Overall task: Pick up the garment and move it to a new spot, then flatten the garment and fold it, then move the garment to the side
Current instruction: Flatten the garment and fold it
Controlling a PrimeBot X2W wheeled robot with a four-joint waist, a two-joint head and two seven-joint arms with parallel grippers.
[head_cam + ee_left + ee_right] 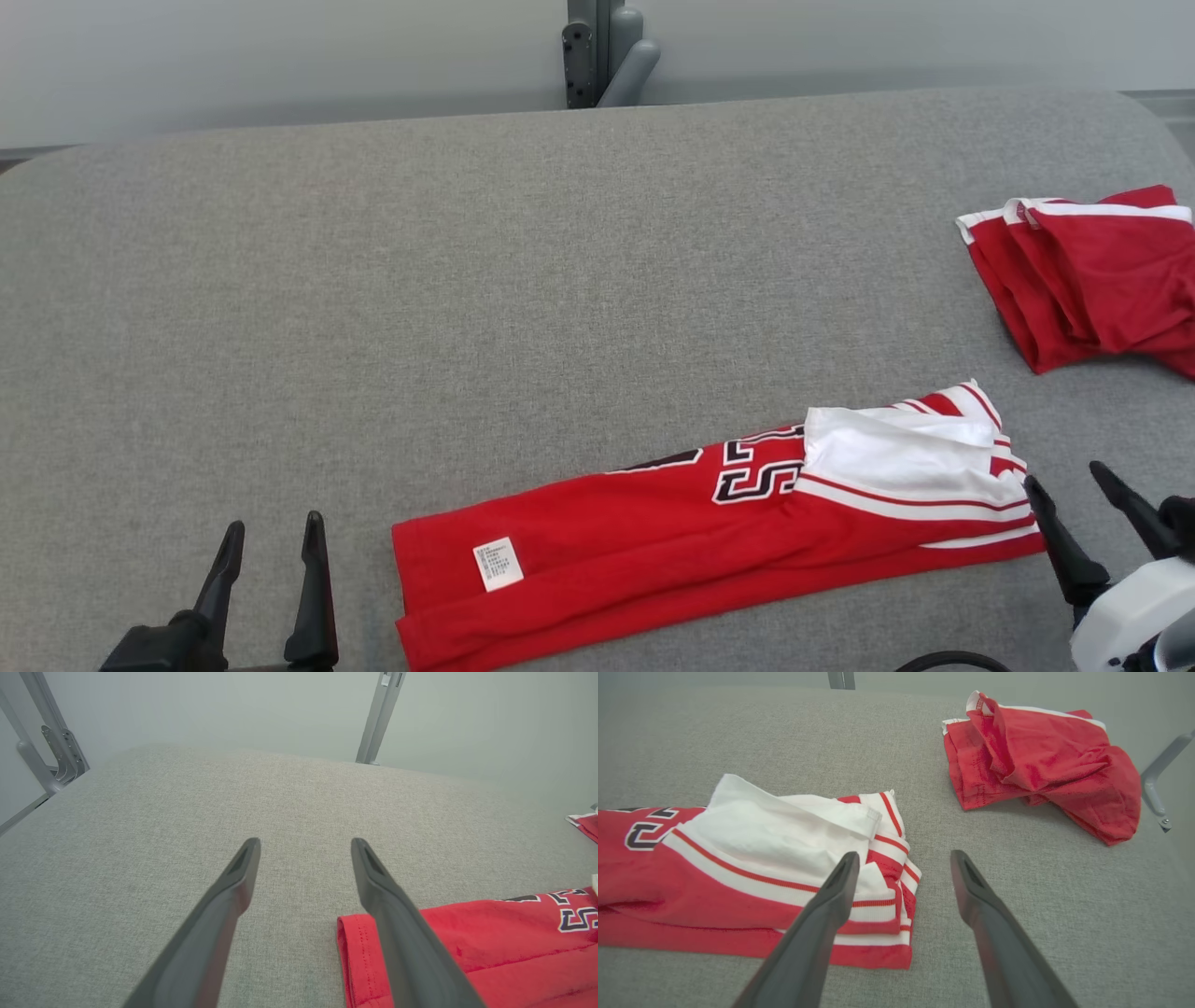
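Observation:
I need to grab the garment by its striped white-and-red edge (1017,493) with my right gripper next, so I can fold the long garment over toward its white label (499,564).
The garment (653,541) is a red jersey with white trim and black numbers, folded lengthwise into a long strip near the front of the grey padded table (467,280). A white label shows near its left end. Its hem end appears in the left wrist view (467,947), its white-striped end in the right wrist view (752,872). My left gripper (272,534) hovers open just left of the strip's left end, holding nothing. My right gripper (1064,485) stands open at the strip's right end, empty, its left finger over the striped edge.
A second red garment (1092,271) with white trim lies crumpled at the table's right edge, also in the right wrist view (1041,760). A grey metal post (602,51) rises behind the table's far edge. Grey wall beyond.

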